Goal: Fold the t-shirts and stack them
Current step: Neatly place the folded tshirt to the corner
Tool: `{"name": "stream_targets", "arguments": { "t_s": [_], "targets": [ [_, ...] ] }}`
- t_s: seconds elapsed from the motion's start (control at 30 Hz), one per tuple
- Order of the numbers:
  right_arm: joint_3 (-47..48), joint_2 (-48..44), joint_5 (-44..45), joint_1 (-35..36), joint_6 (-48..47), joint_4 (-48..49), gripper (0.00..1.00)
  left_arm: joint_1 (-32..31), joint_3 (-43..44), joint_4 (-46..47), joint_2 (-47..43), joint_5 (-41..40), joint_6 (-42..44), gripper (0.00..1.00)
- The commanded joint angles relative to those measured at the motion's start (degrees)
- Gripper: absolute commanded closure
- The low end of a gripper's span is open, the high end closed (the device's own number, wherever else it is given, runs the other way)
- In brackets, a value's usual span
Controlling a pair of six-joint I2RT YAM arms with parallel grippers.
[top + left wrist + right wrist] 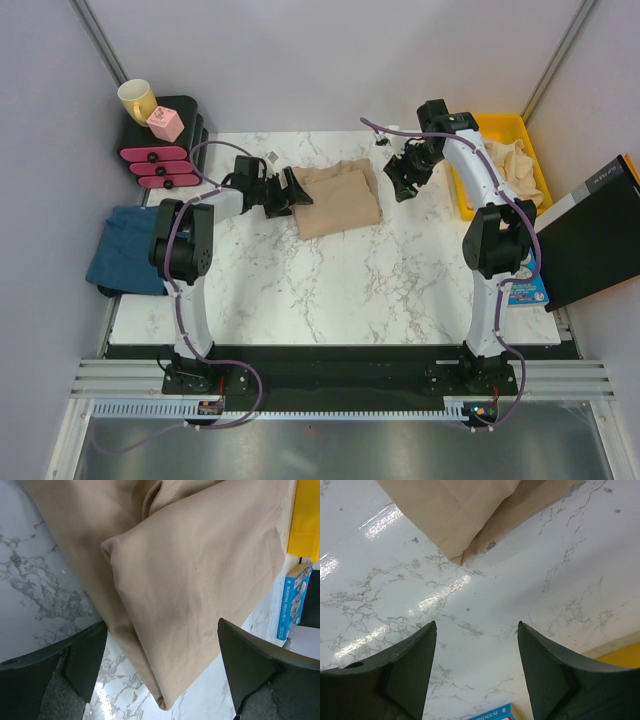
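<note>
The left gripper grabs the folded tan t-shirt (338, 197) by its side edge facing the teal-blue t-shirt next. It pinches the layers together to stack it still folded.
A folded tan t-shirt (338, 197) lies on the marble table at the back middle. My left gripper (287, 192) is open at the shirt's left edge; in the left wrist view the shirt's folded corner (165, 630) lies between the spread fingers (85, 655). My right gripper (402, 180) is open and empty just right of the shirt; in the right wrist view the shirt's corner (470, 515) lies ahead of the fingers (415, 665), apart from them. A teal-blue t-shirt (125, 250) lies folded off the table's left edge. More beige t-shirts (515, 165) sit in the yellow bin.
A yellow bin (470, 205) stands at the back right. A black stand with pink items (160, 160), a pink box and a yellow mug (137, 98) is at the back left. A black box (595, 235) and a blue book (525, 285) lie at the right.
</note>
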Motion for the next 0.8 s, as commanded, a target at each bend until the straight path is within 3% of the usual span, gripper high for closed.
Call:
{"name": "stream_targets", "arguments": {
  "t_s": [0.0, 0.2, 0.3, 0.33, 0.4, 0.43, 0.5, 0.53, 0.6, 0.63, 0.77],
  "targets": [
    [2.45, -1.31, 0.3, -0.02, -0.92, -0.56, 0.27, -1.43, -2.1, -0.03, 3.46, -3.11, -2.98, 0.01],
    [2.46, -1.67, 0.3, 0.07, -0.84, -0.47, 0.27, -3.01, -2.72, 1.47, 4.25, -2.76, -5.62, 0.01],
    [3.16, -1.58, 0.56, -0.02, -0.66, -0.47, 0.28, -3.54, -2.46, 2.17, 4.34, -2.41, -6.41, 0.06],
    [3.16, -1.67, 0.56, 0.06, -0.66, -0.47, 0.28, -3.63, -2.55, 2.43, 4.42, -2.14, -6.5, 0.19],
    [3.51, -1.76, 0.83, 0.07, -0.75, -0.47, 0.28, -3.54, -2.2, 2.52, 4.95, -0.3, -6.76, 0.28],
    [3.51, -1.84, 1.0, 0.07, -0.83, -0.47, 0.28, -3.54, -2.11, 2.44, 4.95, -0.04, -6.94, 0.4],
    [3.6, -2.11, 1.18, 0.07, -0.83, -0.47, 0.28, -3.54, -2.55, 4.54, 4.95, 0.06, -7.29, 0.5],
    [3.6, -2.11, 1.35, 0.07, -0.92, -0.47, 0.28, -3.54, -2.72, 4.72, 5.04, -0.03, -7.29, 0.63],
    [3.51, -2.37, 1.44, 0.07, -0.84, -0.47, 0.28, -3.54, -3.16, 5.51, 5.04, -0.12, -7.29, 0.77],
    [3.51, -2.46, 1.53, 0.07, -0.92, -0.47, 0.28, -3.54, -3.07, 5.6, 5.04, -0.29, -7.29, 0.98],
    [2.9, -3.07, 1.53, 0.07, -0.66, -0.38, 0.29, -3.54, -2.46, 5.25, 4.69, -0.82, -5.19, 0.98]
  ]
}}
